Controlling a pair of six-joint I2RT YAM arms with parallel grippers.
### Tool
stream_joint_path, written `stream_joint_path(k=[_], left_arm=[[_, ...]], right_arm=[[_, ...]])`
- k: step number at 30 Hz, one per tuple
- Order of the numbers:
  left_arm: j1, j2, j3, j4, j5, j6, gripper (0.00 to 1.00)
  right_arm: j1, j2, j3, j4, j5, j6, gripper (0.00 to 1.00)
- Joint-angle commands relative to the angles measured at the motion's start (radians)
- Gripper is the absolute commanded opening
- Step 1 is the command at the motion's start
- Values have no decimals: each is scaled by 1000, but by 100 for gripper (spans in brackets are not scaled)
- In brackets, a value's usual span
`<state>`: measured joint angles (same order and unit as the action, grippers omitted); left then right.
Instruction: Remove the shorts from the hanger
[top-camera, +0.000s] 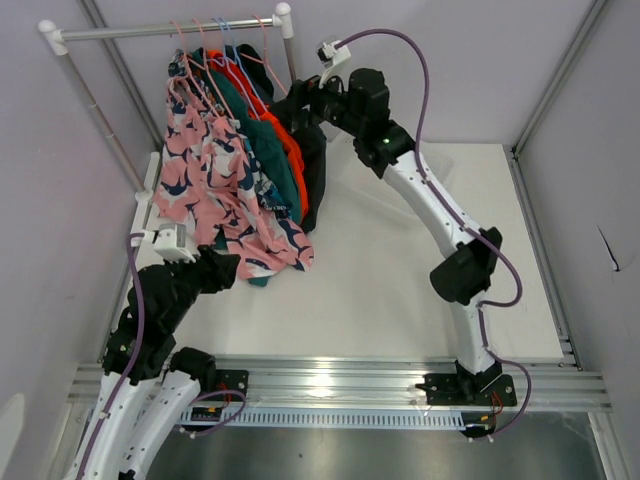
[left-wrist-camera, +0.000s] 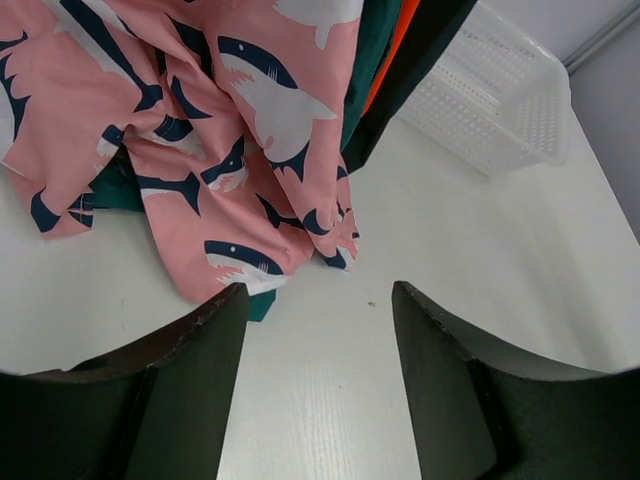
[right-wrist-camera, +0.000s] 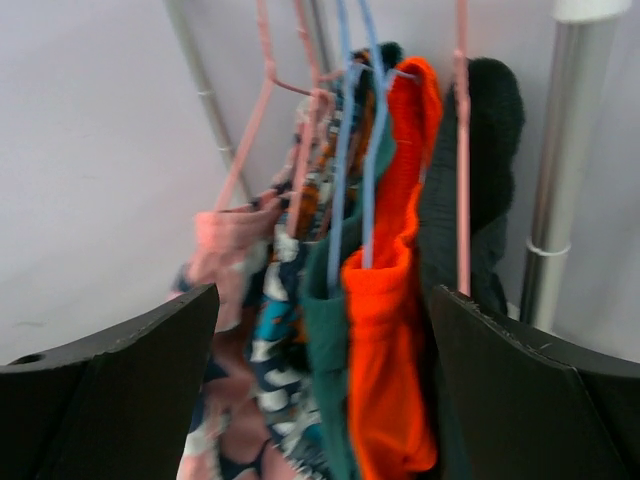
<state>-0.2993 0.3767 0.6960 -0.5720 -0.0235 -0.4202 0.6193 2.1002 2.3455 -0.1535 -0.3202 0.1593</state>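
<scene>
Next, my right gripper grabs the near arm of the black shorts' pink hanger, to draw the hanger out for the left gripper. This leaves the shorts' waistband free.
Several shorts hang on hangers (top-camera: 215, 55) from a rail (top-camera: 165, 32) at the back left: pink shark-print shorts (top-camera: 205, 190), teal shorts (top-camera: 275, 165), orange shorts (top-camera: 288, 140) and black shorts (top-camera: 315, 170). My right gripper (top-camera: 300, 105) is open beside the black ones; its view (right-wrist-camera: 322, 295) faces the orange (right-wrist-camera: 385, 330), teal (right-wrist-camera: 325, 330), navy-print (right-wrist-camera: 275, 340) and black shorts (right-wrist-camera: 480, 150), holding nothing. My left gripper (top-camera: 225, 270) is open and empty (left-wrist-camera: 318, 300) over the table, just short of the hem of the pink shorts (left-wrist-camera: 200, 120).
A white perforated basket (left-wrist-camera: 490, 100) stands on the table to the right of the hanging shorts, its edge also showing in the top view (top-camera: 147, 205). The rack's upright post (right-wrist-camera: 565, 150) is just right of the black shorts. Grey walls close in on the left and right.
</scene>
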Motion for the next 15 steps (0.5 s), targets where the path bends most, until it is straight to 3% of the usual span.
stream_joint_path(k=[1, 8, 15], left_arm=[[-6, -1, 26, 15, 4, -9, 66], [-6, -12, 23, 23, 16, -6, 65], [-6, -18, 22, 27, 16, -5, 65]], right_arm=[[-12, 86, 110, 98, 79, -33, 93], [-15, 201, 196, 281, 135, -9, 82], [-10, 288, 252, 330, 155, 26, 72]])
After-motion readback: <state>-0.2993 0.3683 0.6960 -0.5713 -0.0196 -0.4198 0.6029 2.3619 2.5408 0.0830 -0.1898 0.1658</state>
